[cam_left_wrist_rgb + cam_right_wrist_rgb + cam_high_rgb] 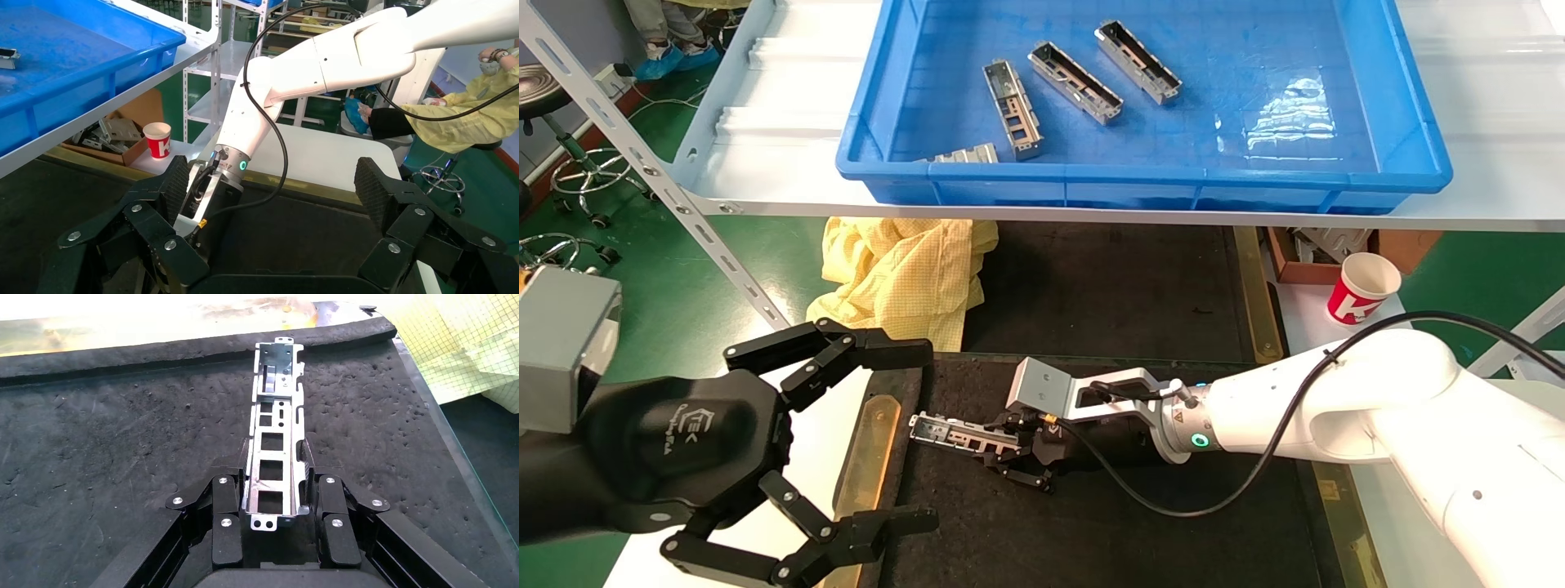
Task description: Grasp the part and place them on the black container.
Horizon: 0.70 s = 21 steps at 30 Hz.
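My right gripper should open now, because the silvery housing is level and low over the black container's rough surface and would rest there.
My right gripper [1008,451] is shut on the part [952,433], a silvery channel-shaped housing with rectangular cutouts. In the right wrist view the fingers [310,462] press both long sides of the part [278,410], which points away from the palm. The part lies level at the left end of the black container [1132,523], low against its rough surface [122,447]; I cannot tell whether it touches. My left gripper [933,434] hangs open high above the container's left rim, well away from the part. The left gripper [272,184] is empty.
A blue bin [1140,175] on the white shelf above holds several more silvery housings [1012,109]. A yellow cloth [903,273] lies behind the container's left end. A red and white paper cup [1361,290] stands at the right. A brass strip [866,457] lines the left rim.
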Motion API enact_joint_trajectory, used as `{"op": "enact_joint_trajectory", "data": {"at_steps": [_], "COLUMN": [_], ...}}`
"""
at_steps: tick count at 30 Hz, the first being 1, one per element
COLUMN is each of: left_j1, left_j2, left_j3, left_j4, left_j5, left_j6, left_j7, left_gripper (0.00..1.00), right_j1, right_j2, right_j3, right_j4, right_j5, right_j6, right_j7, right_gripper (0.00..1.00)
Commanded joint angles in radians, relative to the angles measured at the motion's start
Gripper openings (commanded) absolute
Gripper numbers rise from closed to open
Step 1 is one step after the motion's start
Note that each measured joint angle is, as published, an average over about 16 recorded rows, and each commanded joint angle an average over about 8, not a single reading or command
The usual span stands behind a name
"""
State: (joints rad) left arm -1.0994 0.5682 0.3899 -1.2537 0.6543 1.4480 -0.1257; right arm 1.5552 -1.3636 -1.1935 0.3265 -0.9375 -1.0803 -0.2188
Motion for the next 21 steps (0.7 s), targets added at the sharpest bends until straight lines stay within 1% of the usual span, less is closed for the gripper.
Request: {"op": "enact_joint_trajectory", "data": {"at_steps": [1,2,3,14,18,21], "left_j1": [0.000,0.000,0.000,0.000,0.000,0.000], "left_j2": [0.000,0.000,0.000,0.000,0.000,0.000], "left_j3": [0.000,0.000,0.000,0.000,0.000,0.000], "left_j4": [0.000,0.000,0.000,0.000,0.000,0.000], "left_j5": [0.000,0.000,0.000,0.000,0.000,0.000], "left_j6": [0.000,0.000,0.000,0.000,0.000,0.000], "left_j7": [0.000,0.000,0.000,0.000,0.000,0.000], "left_gripper": [1.00,1.00,1.00,1.00,1.00,1.00], "right_j1": [-0.001,-0.001,0.000,0.013,0.032,0.051], "right_j2": [0.000,0.000,0.000,0.000,0.002,0.005], "right_j3": [-0.006,-0.010,-0.013,-0.054,-0.066,-0.071], "right_j4": [0.003,0.005,0.007,0.034,0.034,0.026], "right_j5": [0.005,0.007,0.009,0.026,0.029,0.035], "right_j6": [0.007,0.010,0.013,0.034,0.029,0.011], "right_j7": [-0.001,-0.001,-0.002,-0.026,-0.054,-0.076], "right_gripper": [0.83,0.93,1.00,1.00,1.00,1.00]}}
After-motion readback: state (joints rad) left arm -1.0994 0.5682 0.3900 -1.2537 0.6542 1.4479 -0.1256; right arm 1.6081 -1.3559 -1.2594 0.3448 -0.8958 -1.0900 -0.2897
